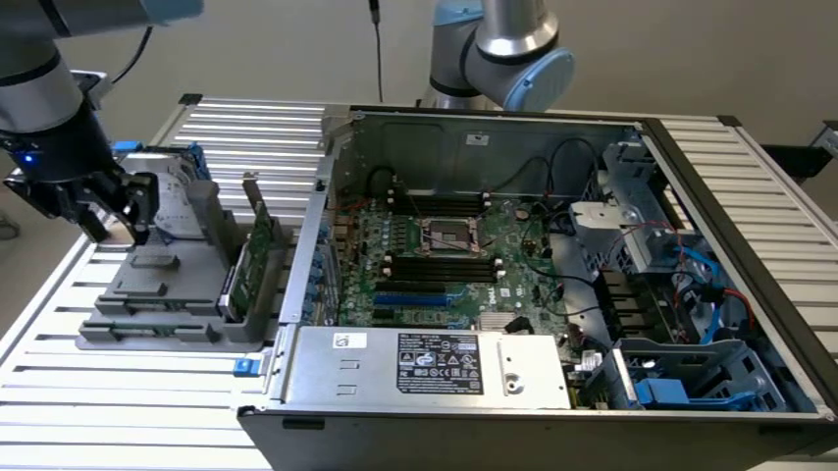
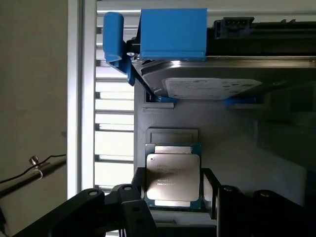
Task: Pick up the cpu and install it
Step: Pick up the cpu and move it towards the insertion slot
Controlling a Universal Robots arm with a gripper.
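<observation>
I already hold a thin chip (image 2: 173,176) with a slim green rim by its two side edges with my gripper, and should next carry it over to the open computer case, to install the cpu.
The cpu (image 2: 173,177), a small square chip with a silvery top and a thin rim, is held in my gripper above the grey parts holder (image 1: 157,294). My gripper (image 2: 175,191) is closed on the cpu and hangs over the holder. One black finger (image 2: 139,190) stands at each side of the chip, against its edges. In the exterior view my gripper (image 1: 118,228) is at the exterior view's left, over the holder's far end. The motherboard's empty socket (image 1: 452,235) sits in the middle of the open computer case (image 1: 733,245).
A silver hard drive with a blue bracket (image 2: 197,74) stands upright in the holder just beyond the cpu. A thin green circuit card (image 1: 262,250) stands on edge in the holder, on its right side. The case's power supply (image 1: 433,363) lies along its near side. Everything rests on a slatted metal table (image 1: 118,392).
</observation>
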